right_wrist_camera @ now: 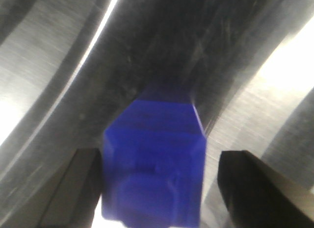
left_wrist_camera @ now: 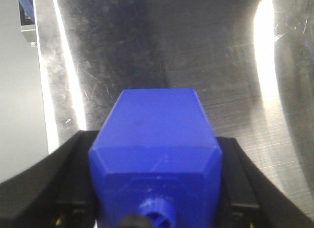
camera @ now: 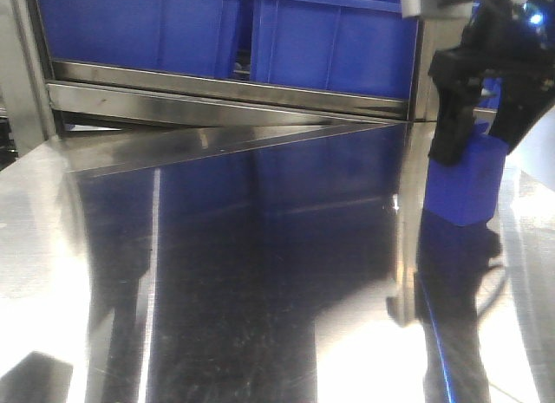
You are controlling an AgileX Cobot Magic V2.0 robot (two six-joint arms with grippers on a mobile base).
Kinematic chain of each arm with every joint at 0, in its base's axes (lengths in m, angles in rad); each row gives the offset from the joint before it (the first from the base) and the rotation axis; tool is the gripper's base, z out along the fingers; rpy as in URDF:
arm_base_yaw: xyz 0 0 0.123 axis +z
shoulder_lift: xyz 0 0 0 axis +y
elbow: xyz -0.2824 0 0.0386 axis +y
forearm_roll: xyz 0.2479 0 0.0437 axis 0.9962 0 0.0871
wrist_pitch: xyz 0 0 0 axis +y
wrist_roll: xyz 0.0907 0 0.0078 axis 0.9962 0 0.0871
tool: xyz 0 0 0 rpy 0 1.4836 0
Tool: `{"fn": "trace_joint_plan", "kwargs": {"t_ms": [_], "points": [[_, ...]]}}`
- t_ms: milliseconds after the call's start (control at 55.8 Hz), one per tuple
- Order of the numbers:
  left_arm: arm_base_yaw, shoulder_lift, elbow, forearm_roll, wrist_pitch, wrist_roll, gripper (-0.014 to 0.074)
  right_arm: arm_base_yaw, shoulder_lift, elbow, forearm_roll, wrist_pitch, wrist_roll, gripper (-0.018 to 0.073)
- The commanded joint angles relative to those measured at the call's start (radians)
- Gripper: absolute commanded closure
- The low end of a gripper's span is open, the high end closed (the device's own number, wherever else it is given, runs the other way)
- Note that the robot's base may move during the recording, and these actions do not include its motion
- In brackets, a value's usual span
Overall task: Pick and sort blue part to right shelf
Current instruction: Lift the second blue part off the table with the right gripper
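My right gripper is going to grab the second blue part next, by its body (camera: 464, 180), so that I can then sort that second blue part onto the right shelf (camera: 334, 48).
In the left wrist view a blue part (left_wrist_camera: 157, 125) sits clamped between both black fingers of my left gripper (left_wrist_camera: 157, 142), knob towards the camera, above the steel tabletop (left_wrist_camera: 196, 51). My left gripper does not show in the front view. In the right wrist view a second blue part (right_wrist_camera: 157, 154) stands between the jaws of my right gripper (right_wrist_camera: 162, 157); the left finger (right_wrist_camera: 86, 184) is against it and the right finger (right_wrist_camera: 250, 184) stands apart. The front view shows this gripper (camera: 481, 117) over the part (camera: 464, 182) at the table's far right, below the shelf rail (camera: 225, 95).
Two large blue bins (camera: 130, 26) (camera: 338, 39) fill the shelf behind the rail. A steel upright (camera: 421, 91) rises just left of my right gripper. The mirror-like tabletop (camera: 260, 273) reflects bins and part. The table's left edge (left_wrist_camera: 41, 90) shows in the left wrist view.
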Motion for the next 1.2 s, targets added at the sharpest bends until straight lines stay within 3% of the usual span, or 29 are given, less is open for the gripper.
{"fn": "trace_joint_plan", "kwargs": {"t_ms": [0,108,287,358,663,842,1183], "points": [[-0.008,-0.017,-0.027,-0.001,-0.057,0.0,0.0281,0.001,-0.02,-0.035,0.0,-0.017,-0.01,-0.0022],[-0.008,-0.017,-0.027,-0.001,-0.057,0.0,0.0281,0.001,-0.003,-0.036,0.0,-0.014,-0.01,0.0033],[-0.008,-0.017,-0.027,-0.001,-0.059,0.0,0.0281,0.001,-0.003,-0.036,0.0,-0.005,-0.01,0.023],[-0.008,-0.017,-0.027,-0.001,-0.067,0.0,0.0281,0.001,-0.003,-0.036,0.0,0.004,-0.01,0.0268],[-0.008,-0.017,-0.03,-0.001,-0.09,0.0,0.0281,0.001,-0.015,-0.036,0.041,0.004,-0.009,0.0272],[-0.008,-0.046,-0.025,0.05,-0.109,0.0,0.0281,0.001,-0.067,-0.036,0.052,-0.007,-0.008,0.0272],[-0.008,-0.358,0.166,0.151,-0.27,-0.002,0.0281,-0.015,-0.206,-0.029,0.053,-0.043,0.026,0.0279]]}}
